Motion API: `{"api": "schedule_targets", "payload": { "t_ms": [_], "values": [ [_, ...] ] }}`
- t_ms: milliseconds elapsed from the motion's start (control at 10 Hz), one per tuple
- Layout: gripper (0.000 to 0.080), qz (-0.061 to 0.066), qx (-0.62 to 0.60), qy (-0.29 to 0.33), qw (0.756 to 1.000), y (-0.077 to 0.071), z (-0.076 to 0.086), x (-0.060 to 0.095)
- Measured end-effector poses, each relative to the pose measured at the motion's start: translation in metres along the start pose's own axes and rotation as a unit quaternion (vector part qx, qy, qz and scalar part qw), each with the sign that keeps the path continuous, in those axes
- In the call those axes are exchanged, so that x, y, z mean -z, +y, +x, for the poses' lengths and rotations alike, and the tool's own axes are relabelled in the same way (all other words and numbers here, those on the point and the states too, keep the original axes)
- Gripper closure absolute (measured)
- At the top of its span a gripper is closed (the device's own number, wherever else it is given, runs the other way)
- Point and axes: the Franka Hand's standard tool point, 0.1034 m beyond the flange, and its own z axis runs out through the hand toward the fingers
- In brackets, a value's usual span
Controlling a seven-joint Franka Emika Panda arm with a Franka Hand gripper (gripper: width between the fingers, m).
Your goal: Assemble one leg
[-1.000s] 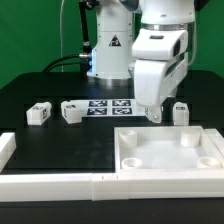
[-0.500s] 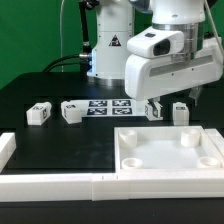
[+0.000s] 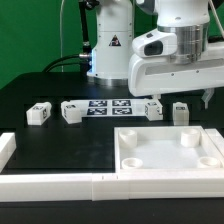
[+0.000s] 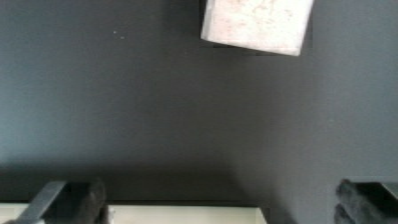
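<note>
The white leg needs to go into the square white panel, so next my gripper will pick up the leg by its black-and-white marker end point(image 3: 181, 112).
Four small white legs with black-and-white markers lie on the black table: two at the exterior view's left point(image 3: 38, 113) point(image 3: 73, 110) and two right of the middle point(image 3: 153, 109) point(image 3: 180, 112). My gripper point(image 3: 186, 98) hangs above the table near the two middle legs, apart from them, open and empty. In the wrist view the gripper point(image 4: 221, 200) shows two dark fingertips point(image 4: 71, 196) spread wide with nothing between them. A white block point(image 4: 258, 25), apparently one leg, lies far ahead of them. I cannot tell which leg it is.
The large square white panel point(image 3: 170, 160) with corner recesses lies at the front right. The marker board point(image 3: 108, 105) lies between the leg pairs. A white rail point(image 3: 60, 185) runs along the front edge. A pale strip point(image 4: 160, 213) shows by the fingers.
The gripper has moved toward the exterior view's right, uncovering the leg next to the marker board. The legs and panel have not moved.
</note>
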Motion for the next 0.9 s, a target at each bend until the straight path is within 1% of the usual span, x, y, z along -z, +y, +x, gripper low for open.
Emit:
{"api": "schedule_targets", "payload": {
  "t_ms": [200,300,400,500,700,900],
  "values": [
    [0.0151,-0.002,0.0,-0.029,1.0,0.0,-0.003,0.0],
    [0.0151,-0.003,-0.002,-0.048,0.999,0.001,-0.008,-0.001],
    [0.0151,-0.008,-0.012,-0.098,0.995,0.001,-0.02,-0.003],
    [0.0151,-0.015,-0.025,-0.154,0.988,-0.005,-0.031,-0.005],
    [0.0151,-0.021,-0.021,-0.259,0.965,-0.01,-0.041,-0.006],
    [0.0151,-0.021,-0.023,-0.364,0.931,-0.01,-0.047,-0.008]
  ]
}}
